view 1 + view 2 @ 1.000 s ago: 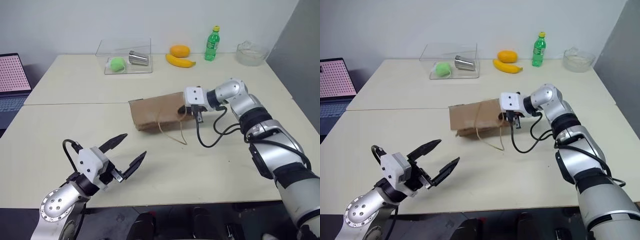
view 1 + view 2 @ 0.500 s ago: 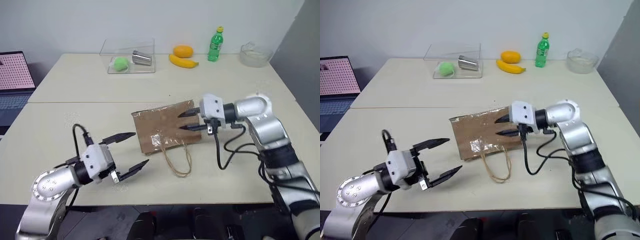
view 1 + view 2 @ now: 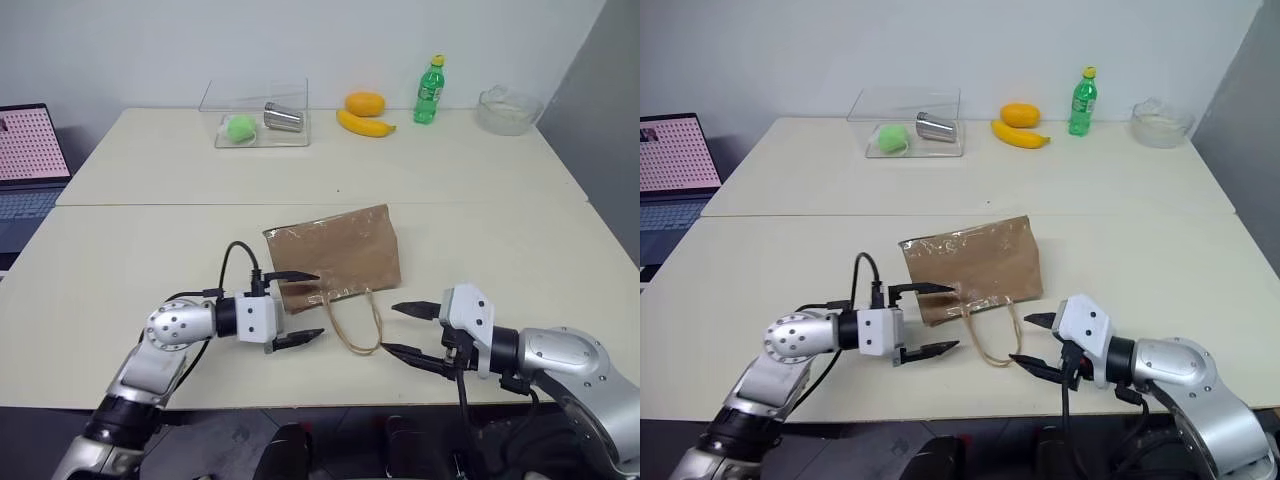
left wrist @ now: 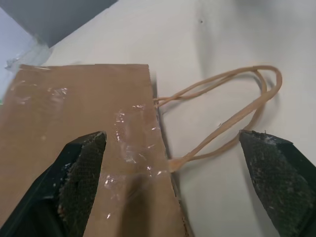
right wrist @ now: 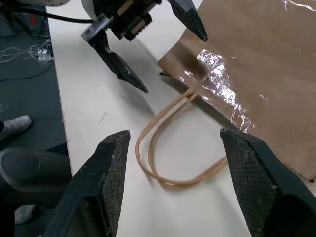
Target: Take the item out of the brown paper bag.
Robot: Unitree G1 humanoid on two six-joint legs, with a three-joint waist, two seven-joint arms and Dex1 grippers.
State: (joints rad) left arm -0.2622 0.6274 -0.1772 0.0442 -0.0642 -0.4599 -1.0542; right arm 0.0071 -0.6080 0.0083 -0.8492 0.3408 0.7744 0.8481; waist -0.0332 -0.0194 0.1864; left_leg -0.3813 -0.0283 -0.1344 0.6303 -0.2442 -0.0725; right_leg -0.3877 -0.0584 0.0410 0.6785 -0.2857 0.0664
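The bag's wide paper body (image 3: 340, 250) lies flat on the tabletop, so my left gripper will next hold the bag by one raised tan loop handle (image 3: 335, 322).
The brown paper bag (image 3: 335, 250) lies flat mid-table, its tan loop handles (image 3: 355, 325) trailing toward the front edge. My left gripper (image 3: 320, 305) is open and points right at the bag's near corner. One finger (image 4: 81, 168) is over the paper, the other (image 4: 274, 168) is beyond the handles (image 4: 232, 113). My right gripper (image 3: 388, 328) is open just right of the handles, pointing left, with nothing between its fingers. The right wrist view shows the handles (image 5: 168, 148), the bag (image 5: 261, 64) and the left gripper (image 5: 174, 64) facing it. The item is hidden.
At the table's back stand a clear plastic box (image 3: 255, 125) holding a green ball and a metal cup, a mango (image 3: 360, 102), a banana (image 3: 362, 123), a green bottle (image 3: 429, 90) and a glass bowl (image 3: 505, 110). A laptop (image 3: 25, 160) sits at the far left.
My right gripper let go of the bag's right end, opened and drew back to the front edge. My left gripper swung right to the bag's near corner.
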